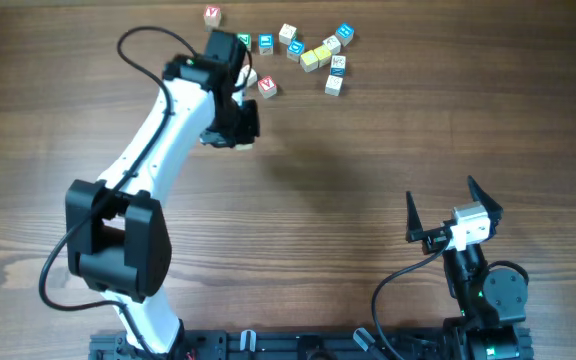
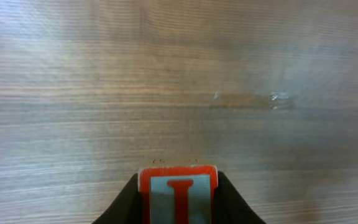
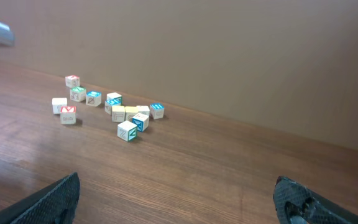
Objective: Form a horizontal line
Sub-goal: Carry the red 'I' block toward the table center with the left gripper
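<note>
The cube is high above the table and would drop if I opened now, so my left gripper should keep hold of the cube and lower it about 9 cm first, then let go.
My left gripper (image 2: 178, 208) is shut on a wooden cube with a red letter I (image 2: 179, 190), held over bare table. From overhead the left gripper (image 1: 234, 128) hovers just below the loose cluster of letter cubes at the back. In that cluster lie a red-lettered cube (image 1: 267, 87), another red one (image 1: 213, 15), a yellow cube (image 1: 310, 60) and a white dark-marked cube (image 1: 338, 66). No horizontal line shows; the cubes lie scattered. My right gripper (image 1: 440, 190) stands open and empty at the front right, far from them.
Blue-lettered cubes (image 1: 266, 44) (image 1: 344, 34) and a green-lettered cube (image 3: 78, 94) are mixed into the cluster. The right wrist view shows the same cubes, among them a blue one (image 3: 157, 110), far ahead of the right gripper (image 3: 179, 196). Wooden table (image 1: 368, 150) all around.
</note>
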{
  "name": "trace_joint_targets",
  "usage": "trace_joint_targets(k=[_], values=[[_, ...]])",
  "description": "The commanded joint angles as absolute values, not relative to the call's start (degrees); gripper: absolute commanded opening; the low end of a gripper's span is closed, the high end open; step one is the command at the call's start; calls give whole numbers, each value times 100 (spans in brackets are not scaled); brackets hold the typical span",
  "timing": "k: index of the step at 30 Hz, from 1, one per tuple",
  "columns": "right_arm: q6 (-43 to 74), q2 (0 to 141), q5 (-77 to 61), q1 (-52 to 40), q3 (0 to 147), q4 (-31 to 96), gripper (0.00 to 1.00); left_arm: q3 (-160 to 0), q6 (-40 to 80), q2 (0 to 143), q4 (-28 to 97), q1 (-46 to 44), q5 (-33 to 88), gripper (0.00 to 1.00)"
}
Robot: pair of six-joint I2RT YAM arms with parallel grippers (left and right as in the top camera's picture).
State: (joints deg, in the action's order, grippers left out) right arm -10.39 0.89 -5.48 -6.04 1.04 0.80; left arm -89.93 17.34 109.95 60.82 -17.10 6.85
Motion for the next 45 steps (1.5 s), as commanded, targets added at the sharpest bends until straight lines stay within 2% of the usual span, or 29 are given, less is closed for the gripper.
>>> trace_joint_targets(k=[1, 7, 11, 13, 17, 20, 21, 22, 25, 28, 30, 32, 34, 37, 42, 45], values=[[-1052, 43, -473, -569, 73, 64, 100, -8309, 1852, 10908, 5459, -1776, 655, 4], [-1052, 43, -473, -569, 73, 64, 100, -7441, 1872, 10908, 4141, -1774, 392, 6], [-1052, 43, -473, -569, 73, 64, 100, -7107, 2154, 10908, 3859, -1774, -102, 7], [-1050, 43, -473, -569, 73, 64, 100, -6984, 2152, 10908, 3684, -1774, -117, 14], [-1050, 43, -473, -569, 73, 64, 100, -6851, 2152, 10930, 3439, -1776, -117, 16], [-1050, 43, -473, -569, 73, 64, 100, -6851, 2152, 10932, 3391, -1780, -117, 21], [-1052, 43, -473, -569, 73, 64, 100, -6851, 2152, 10951, 3391, -1780, -117, 24], [-1050, 43, -473, -569, 73, 64, 100, -6845, 2150, 10967, 3393, -1780, -117, 36], [-1050, 43, -473, -569, 73, 64, 100, -6845, 2150, 10973, 3398, -1780, -117, 49], [-1052, 43, -473, -569, 73, 64, 100, -6845, 2150, 10973, 3378, -1780, -117, 47], [-1048, 43, -473, -569, 73, 64, 100, -6845, 2150, 10973, 3361, -1780, -117, 37], [-1050, 43, -473, -569, 73, 64, 100, -6845, 2150, 10973, 3361, -1780, -117, 32], [-1052, 43, -473, -572, 73, 64, 100, -6845, 1986, 10973, 3402, -1780, -117, 34], [-1050, 43, -473, -569, 73, 64, 100, -6845, 1929, 10973, 3400, -1778, -119, 49], [-1052, 43, -473, -572, 73, 64, 100, -6845, 1931, 10973, 3291, -1778, -119, 49], [-1052, 43, -473, -569, 73, 64, 100, -6845, 1931, 10973, 3234, -1778, -119, 36]])
